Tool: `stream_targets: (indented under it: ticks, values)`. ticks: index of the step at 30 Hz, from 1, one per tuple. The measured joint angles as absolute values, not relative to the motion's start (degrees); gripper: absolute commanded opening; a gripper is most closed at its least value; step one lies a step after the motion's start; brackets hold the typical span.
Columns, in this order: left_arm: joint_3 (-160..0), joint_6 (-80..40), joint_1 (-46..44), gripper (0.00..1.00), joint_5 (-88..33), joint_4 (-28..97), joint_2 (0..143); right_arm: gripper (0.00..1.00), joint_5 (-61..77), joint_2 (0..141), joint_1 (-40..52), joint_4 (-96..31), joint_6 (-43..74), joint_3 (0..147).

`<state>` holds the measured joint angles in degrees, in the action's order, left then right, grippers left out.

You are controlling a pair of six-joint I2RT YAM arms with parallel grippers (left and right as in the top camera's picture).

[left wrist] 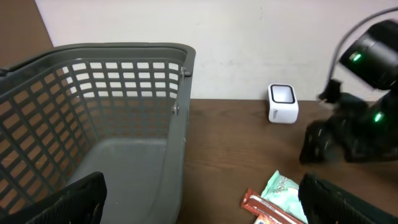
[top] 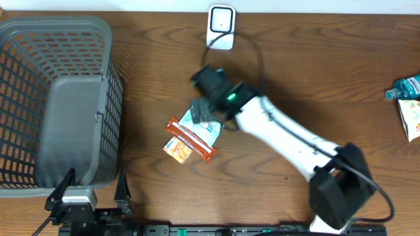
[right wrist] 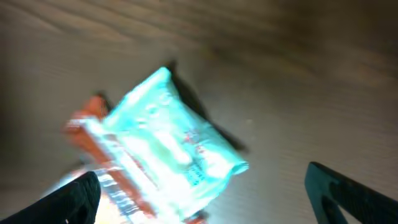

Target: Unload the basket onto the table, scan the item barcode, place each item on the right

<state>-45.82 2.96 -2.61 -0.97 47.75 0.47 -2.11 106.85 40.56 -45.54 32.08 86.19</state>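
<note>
I should next grab the mint-green packet with my right gripper by one end edge, so that the packet's broad sides stay uncovered to scan the barcode.
A mint-green packet lies on the table, partly over a red-brown bar, with an orange packet beside them. My right gripper hovers just above the mint packet, open, fingers wide apart and holding nothing; that view is blurred. The white scanner stands at the table's far edge, also in the left wrist view as the scanner. My left gripper is open and empty at the near left, beside the basket. No barcode is legible.
A large grey mesh basket fills the left side of the table. A blue bottle and a white packet lie at the right edge. A cable loops behind my right arm.
</note>
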Motion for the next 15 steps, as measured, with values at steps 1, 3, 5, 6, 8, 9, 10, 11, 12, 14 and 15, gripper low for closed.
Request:
stream_targets:
  ticks: [1, 3, 5, 6, 8, 9, 10, 11, 12, 14, 15]
  values:
    - [-45.82, 2.96, -2.61, 0.98, -0.97, 47.7, 0.47, 0.99, 0.43, 106.76, 39.13, -45.6, 33.76, 86.19]
    - [-45.82, 2.96, -2.61, 0.98, -0.97, 47.72, 0.47, 0.99, 5.69, 106.8, 35.92, -45.6, 38.26, 85.6]
    - [-45.82, 2.96, -2.61, 0.98, -0.97, 47.72, 0.47, 0.98, 9.78, 106.8, 33.21, -45.69, 43.35, 84.31]
    - [-45.82, 2.96, -2.61, 0.98, -0.97, 47.72, 0.47, 0.98, 11.05, 106.8, 32.38, -45.63, 45.47, 83.61]
    - [-45.82, 2.94, -2.61, 0.98, -0.97, 47.72, 0.47, 0.98, 13.1, 106.83, 31.53, -45.6, 49.56, 81.91]
    - [-45.82, 2.94, -2.61, 0.98, -0.97, 47.72, 0.47, 0.98, 13.8, 106.8, 31.48, -45.6, 51.11, 81.12]
    - [-45.82, 2.94, -2.61, 0.98, -0.97, 47.72, 0.47, 0.98, 14.59, 106.85, 31.57, -45.54, 52.8, 80.29]
    - [-45.82, 2.94, -2.61, 0.98, -0.97, 47.72, 0.47, 0.98, 15.18, 106.87, 31.73, -45.25, 54.0, 79.59]
    - [-45.82, 2.94, -2.61, 0.98, -0.97, 47.72, 0.47, 0.97, 16.19, 106.87, 31.81, -44.71, 55.64, 78.56]
    - [-45.82, 2.96, -2.61, 0.98, -0.97, 47.77, 0.47, 0.93, 17.21, 106.89, 32.16, -40.51, 57.56, 76.58]
    - [-45.82, 2.94, -2.61, 0.98, -0.97, 47.7, 0.47, 0.88, 17.41, 106.89, 32.29, -38.52, 58.19, 75.68]
